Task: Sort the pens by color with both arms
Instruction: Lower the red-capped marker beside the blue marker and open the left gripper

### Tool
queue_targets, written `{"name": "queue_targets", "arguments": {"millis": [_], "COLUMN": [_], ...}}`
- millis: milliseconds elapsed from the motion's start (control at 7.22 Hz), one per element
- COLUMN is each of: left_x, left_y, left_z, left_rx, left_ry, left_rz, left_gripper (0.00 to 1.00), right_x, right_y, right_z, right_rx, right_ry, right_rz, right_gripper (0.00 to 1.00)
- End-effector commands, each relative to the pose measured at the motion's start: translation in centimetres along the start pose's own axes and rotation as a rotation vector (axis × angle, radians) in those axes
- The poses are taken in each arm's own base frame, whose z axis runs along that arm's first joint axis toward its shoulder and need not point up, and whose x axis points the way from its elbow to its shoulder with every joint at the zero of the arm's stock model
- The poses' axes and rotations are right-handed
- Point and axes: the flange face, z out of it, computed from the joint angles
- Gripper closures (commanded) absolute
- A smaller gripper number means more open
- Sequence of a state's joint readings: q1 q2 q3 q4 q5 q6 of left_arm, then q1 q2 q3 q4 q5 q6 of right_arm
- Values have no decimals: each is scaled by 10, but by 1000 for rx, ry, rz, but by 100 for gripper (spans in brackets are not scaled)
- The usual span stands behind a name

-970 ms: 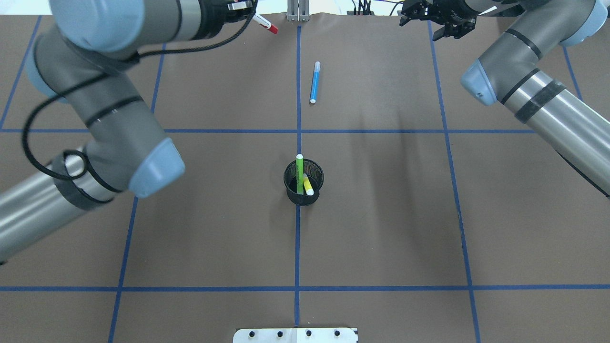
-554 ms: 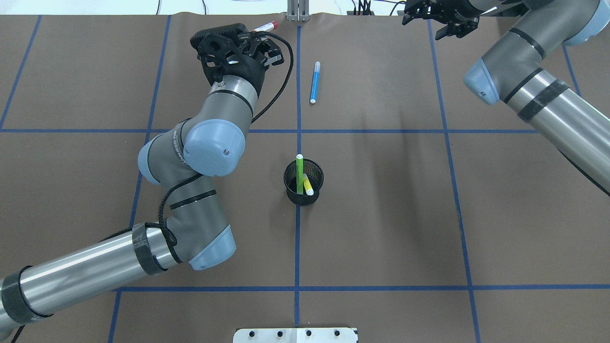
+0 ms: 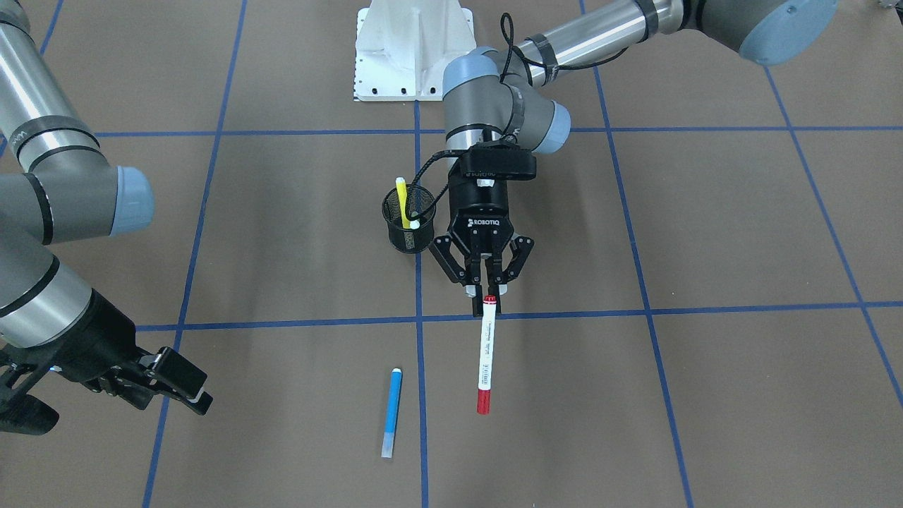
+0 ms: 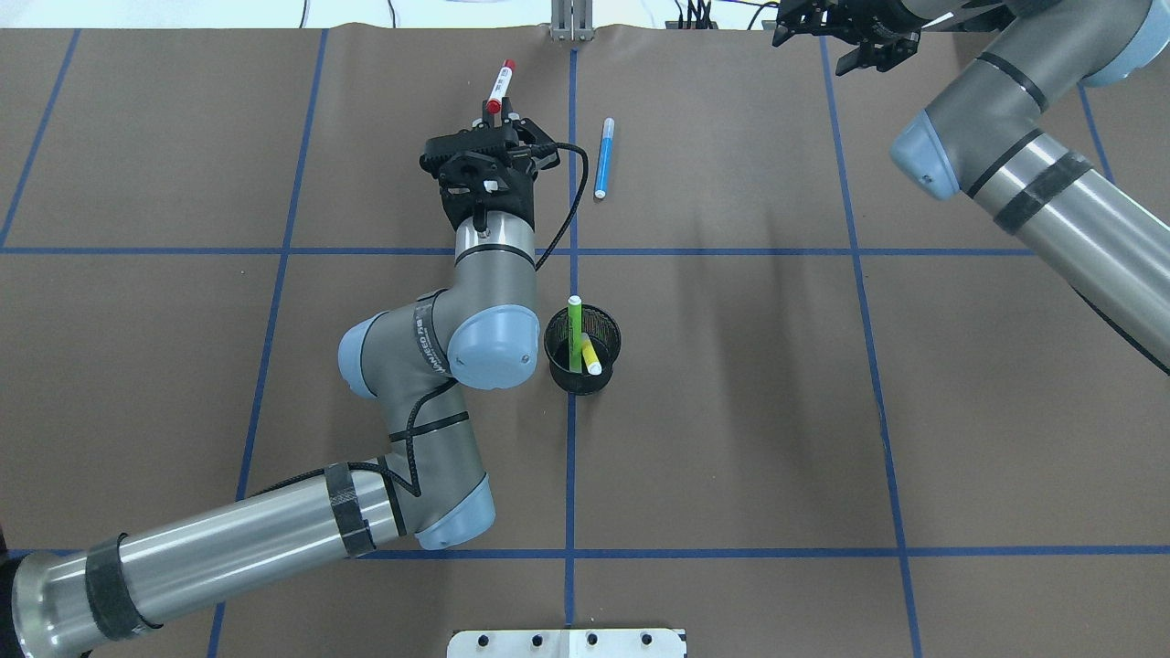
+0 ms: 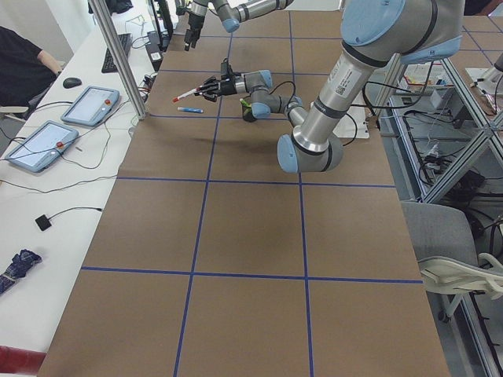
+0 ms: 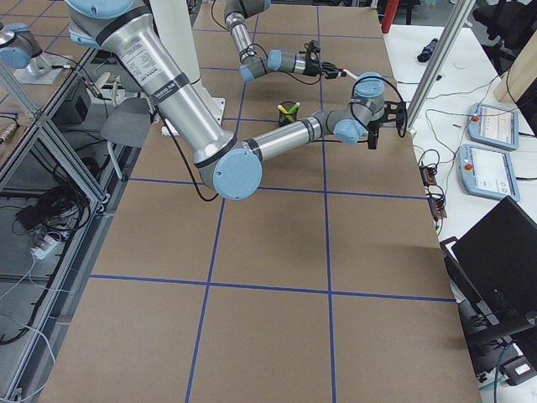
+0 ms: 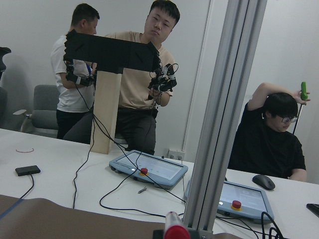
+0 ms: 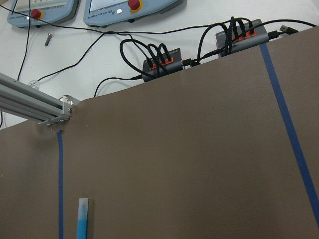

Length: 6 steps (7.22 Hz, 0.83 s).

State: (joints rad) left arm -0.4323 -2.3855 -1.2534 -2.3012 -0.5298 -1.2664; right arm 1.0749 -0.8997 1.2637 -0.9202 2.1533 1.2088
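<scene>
My left gripper should move the white-bodied pen about 8 cm across toward the blue pen and lower it about 5 cm before it lets go, since the white-bodied pen's red tip is still above the tabletop.
My left gripper (image 3: 485,293) is shut on one red end of the white-barrelled pen (image 3: 487,353). The pen sticks out level toward the table's far edge (image 4: 500,84), and its red tip shows at the bottom of the left wrist view (image 7: 175,232). The blue pen (image 4: 603,157) lies flat just right of that gripper; its pale cap shows in the right wrist view (image 8: 82,219). The green pen (image 4: 575,334) and the yellow pen (image 4: 590,354) stand in the black mesh cup (image 4: 612,329) at the table's centre. My right gripper (image 4: 820,47) is open and empty at the far right edge.
The white pedestal base (image 3: 413,49) stands at the robot's side of the table. An aluminium post (image 4: 571,23) rises at the far edge on the centre line. Beyond it are tablets (image 7: 149,169), cables and several operators. Blue tape lines grid the brown table cover.
My left arm has folded in and brought the gripper from the far edge, just left of the centre line, back toward the centre. The held pen has turned to point at the far edge. The right arm has barely moved.
</scene>
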Motion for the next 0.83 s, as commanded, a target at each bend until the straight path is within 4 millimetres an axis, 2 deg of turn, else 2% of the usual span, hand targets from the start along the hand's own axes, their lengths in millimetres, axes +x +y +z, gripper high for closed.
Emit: {"name": "queue_targets", "arguments": {"millis": [0, 139, 277, 693], "left_x": [24, 46, 56, 61], "left_y": [30, 38, 44, 52], "left_z": [-7, -2, 4, 12], "left_rx": [-20, -23, -24, -26], "left_ry": [-2, -8, -19, -32], "left_rz": [8, 15, -2, 14], "left_gripper": [100, 100, 100, 100], "right_x": [1, 3, 7, 10], "right_y": [0, 1, 1, 2], "right_z": [-1, 0, 1, 2], "right_rx": [4, 5, 5, 4], "right_ry": [2, 4, 8, 10], "right_rz": [1, 1, 4, 6], "right_gripper": [0, 0, 0, 0]}}
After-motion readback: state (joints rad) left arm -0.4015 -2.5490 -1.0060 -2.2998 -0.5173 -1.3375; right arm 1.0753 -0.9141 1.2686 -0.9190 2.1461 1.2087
